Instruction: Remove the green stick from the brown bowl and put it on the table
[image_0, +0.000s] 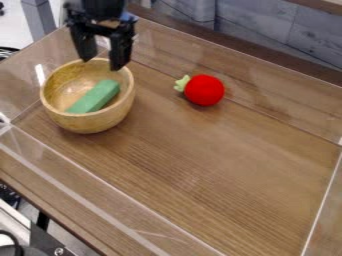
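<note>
I need to grip the stick by its end (104, 90) next, to take the green stick out of the brown bowl (67, 119) and onto the table.
The green stick (95, 97) lies flat inside the brown bowl (67, 119), which stands on the table (201, 170) at the left. My gripper (103, 59) hangs just above the bowl's far rim, pointing down. Its two dark fingers (84, 49) stand apart with nothing between them. The stick lies a little in front of and below the fingertips, untouched.
A red round fruit toy (203, 91) with a green leaf sits to the right of the bowl. Low clear plastic walls (80, 205) edge the tabletop, and a clear corner piece stands at the back left behind the gripper.
</note>
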